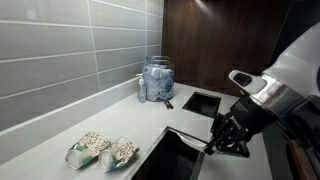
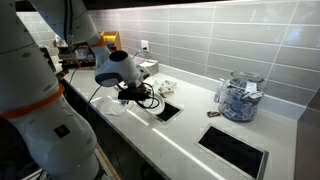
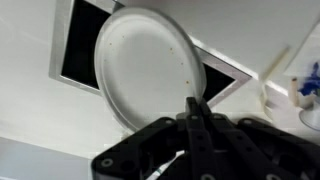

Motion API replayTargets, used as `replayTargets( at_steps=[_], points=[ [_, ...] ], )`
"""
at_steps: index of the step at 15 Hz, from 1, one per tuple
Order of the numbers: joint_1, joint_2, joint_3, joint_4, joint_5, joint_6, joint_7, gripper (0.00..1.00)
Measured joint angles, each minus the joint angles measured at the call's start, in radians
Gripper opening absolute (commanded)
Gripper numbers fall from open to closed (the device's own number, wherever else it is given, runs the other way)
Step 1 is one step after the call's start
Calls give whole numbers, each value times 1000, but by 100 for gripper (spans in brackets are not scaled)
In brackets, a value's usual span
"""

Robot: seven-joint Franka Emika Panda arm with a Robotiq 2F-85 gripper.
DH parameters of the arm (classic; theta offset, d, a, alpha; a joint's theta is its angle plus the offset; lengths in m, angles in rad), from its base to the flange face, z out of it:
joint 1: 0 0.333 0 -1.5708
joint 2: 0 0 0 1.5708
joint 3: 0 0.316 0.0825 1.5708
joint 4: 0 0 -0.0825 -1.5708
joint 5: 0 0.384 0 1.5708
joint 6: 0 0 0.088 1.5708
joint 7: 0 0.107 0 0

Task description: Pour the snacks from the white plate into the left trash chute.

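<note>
The white plate is tilted over the chute, off the countertop beside it. I should move the plate about 12 cm across, away from the chute, and lower it about 6 cm onto the countertop before I open my gripper.
In the wrist view my gripper is shut on the rim of the white plate. The plate is tilted steeply over the left trash chute, whose black opening shows on both sides of it. The plate's face looks bare apart from a few tiny orange specks; no snack pieces are in view. In both exterior views the gripper hangs at the edge of this chute. The plate can be seen in both exterior views, held in the gripper at the chute's edge.
The other chute lies further along the pale countertop. A glass jar stands by the tiled wall. Two green-edged paper cups lie beside the left chute.
</note>
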Motion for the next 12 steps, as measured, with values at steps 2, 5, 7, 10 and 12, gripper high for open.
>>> replayTargets(
  at_steps=[2,5,7,10,12],
  points=[
    [-29,98,29,-2,28,122,-13,1],
    [-22,214,28,-3,224,269,-151,1],
    [-11,246,34,2,366,318,-250,1],
    [-8,252,62,34,547,343,-405,1],
    [-10,252,80,66,645,361,-504,29]
  ],
)
